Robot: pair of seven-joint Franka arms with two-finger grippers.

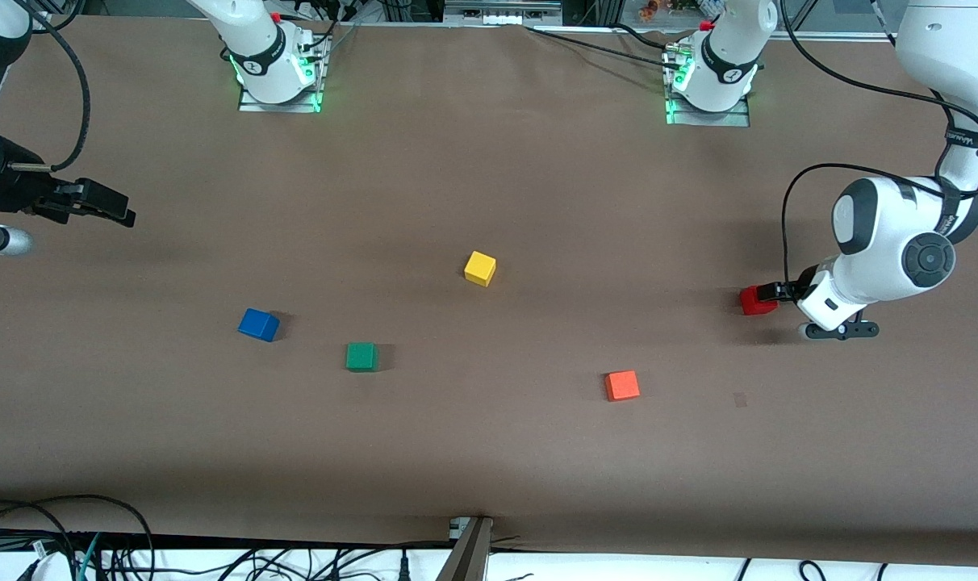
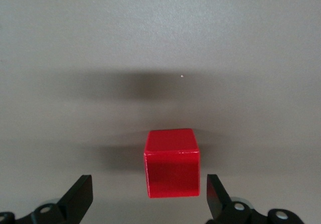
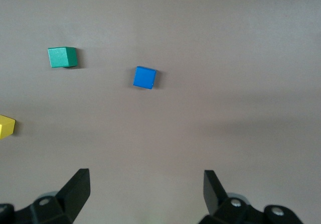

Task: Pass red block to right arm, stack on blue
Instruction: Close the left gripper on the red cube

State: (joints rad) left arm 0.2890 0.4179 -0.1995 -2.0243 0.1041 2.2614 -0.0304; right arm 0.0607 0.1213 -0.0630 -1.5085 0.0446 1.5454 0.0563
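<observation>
My left gripper is to grab the red block [image 1: 754,301] by its opposite sides next, so it can pass the block to the right arm.
The red block [image 1: 754,301] sits on the brown table at the left arm's end. My left gripper [image 1: 771,291] is low at the block and open. In the left wrist view the red block [image 2: 171,162] lies between the two fingers of the left gripper [image 2: 149,184], closer to one of them, with a gap on each side. The blue cube [image 1: 258,324] sits toward the right arm's end. My right gripper [image 1: 122,211] is open and empty, up over the table edge at that end. The right wrist view shows the right gripper [image 3: 146,181] open and the blue cube [image 3: 145,77] farther off.
A yellow cube [image 1: 480,268] sits mid-table. A green cube [image 1: 361,356] lies beside the blue one, nearer the front camera. An orange-red cube [image 1: 622,385] lies nearer the front camera than the red block. Cables run along the front edge.
</observation>
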